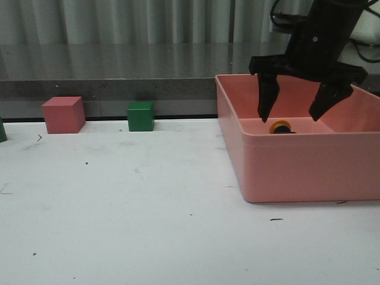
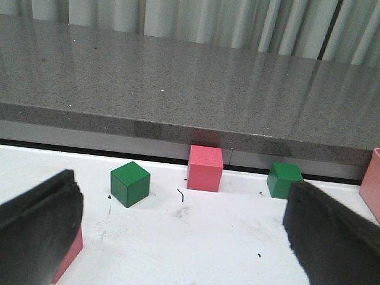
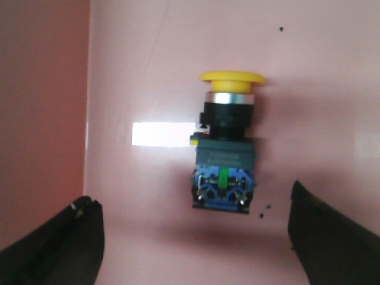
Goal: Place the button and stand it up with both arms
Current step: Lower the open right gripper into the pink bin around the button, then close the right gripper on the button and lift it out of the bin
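Observation:
My fingers are wide above the black body [image 3: 227, 120] and would miss it if I closed now, so my right gripper needs to go lower first and then close on the button.
The button [image 3: 227, 145] lies on its side on the floor of the pink bin [image 1: 285, 166]; it has a yellow mushroom cap, a silver collar, a black body and a blue terminal end. In the front view its yellow cap [image 1: 280, 127] and part of its black body peek over the bin's near wall. My right gripper [image 1: 298, 114] hangs open above the bin, fingers pointing down, directly over the button; in the right wrist view [image 3: 193, 243] its fingers stand wide on either side, not touching the button. My left gripper [image 2: 184, 237] is open and empty above the white table, out of the front view.
A pink cube [image 1: 63, 114] and a green cube [image 1: 141, 116] stand at the table's back edge, below a grey ledge. The left wrist view shows another green cube [image 2: 129, 183], and a pink cube [image 2: 70, 256] partly hidden behind the left finger. The bin's walls surround the button.

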You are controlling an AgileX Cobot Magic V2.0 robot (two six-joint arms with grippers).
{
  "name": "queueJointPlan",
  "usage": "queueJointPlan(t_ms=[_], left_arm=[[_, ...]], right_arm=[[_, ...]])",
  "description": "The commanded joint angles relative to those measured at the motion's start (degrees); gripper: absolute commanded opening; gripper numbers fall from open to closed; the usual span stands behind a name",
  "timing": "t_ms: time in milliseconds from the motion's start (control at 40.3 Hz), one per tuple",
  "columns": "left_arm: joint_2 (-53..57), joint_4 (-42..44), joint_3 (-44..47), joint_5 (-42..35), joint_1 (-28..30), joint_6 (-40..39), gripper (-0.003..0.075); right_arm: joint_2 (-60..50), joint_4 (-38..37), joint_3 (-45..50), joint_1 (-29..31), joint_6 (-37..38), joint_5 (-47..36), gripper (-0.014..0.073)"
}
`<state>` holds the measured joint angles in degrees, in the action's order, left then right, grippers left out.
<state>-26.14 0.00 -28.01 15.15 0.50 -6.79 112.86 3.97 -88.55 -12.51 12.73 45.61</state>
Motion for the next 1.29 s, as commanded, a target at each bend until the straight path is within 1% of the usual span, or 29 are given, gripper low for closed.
queueJointPlan(t_ms=[0,174,347,446,521,645,719,917,1066,1165,1264], left_arm=[[-0.6,-0.3,-2.3,-4.3,0.0,-0.3,0.0659],[-0.6,-0.3,-2.3,-4.3,0.0,-0.3,0.0659],[-0.6,-0.3,-2.3,-4.1,0.0,-0.3,0.0659],[-0.6,-0.3,-2.3,-4.1,0.0,-0.3,0.0659],[-0.6,-0.3,-2.3,-3.9,0.0,-0.3,0.0659],[-0.6,-0.3,-2.3,-3.8,0.0,-0.3,0.0659],[-0.6,-0.3,-2.3,-3.8,0.0,-0.3,0.0659],[-0.6,-0.3,-2.3,-3.8,0.0,-0.3,0.0659],[-0.6,-0.3,-2.3,-3.8,0.0,-0.3,0.0659],[-0.6,-0.3,-2.3,-3.8,0.0,-0.3,0.0659],[-0.6,-0.3,-2.3,-3.8,0.0,-0.3,0.0659]], right_arm=[[0.4,-0.9,-4.7,1.1,0.7,0.9,0.0645],[5.6,-0.9,-10.3,2.1,0.7,3.4,0.0645],[8.1,-0.9,-13.2,2.1,0.7,5.3,0.063],[8.8,-0.9,-13.4,2.1,0.7,5.5,0.054],[8.8,-0.8,-13.4,2.1,0.7,5.8,0.0439],[8.8,-0.4,-13.4,2.1,0.7,6.4,0.0297],[8.8,-0.3,-13.4,2.1,0.7,6.7,0.0246],[6.7,-0.3,-14.5,2.1,0.7,8.2,0.0238],[0.2,-0.3,-14.6,1.8,0.7,8.6,0.0238],[-5.4,-0.3,-14.6,0.3,0.7,9.1,0.0238],[-10.2,-0.3,-14.6,-3.1,0.7,9.3,0.0238]])
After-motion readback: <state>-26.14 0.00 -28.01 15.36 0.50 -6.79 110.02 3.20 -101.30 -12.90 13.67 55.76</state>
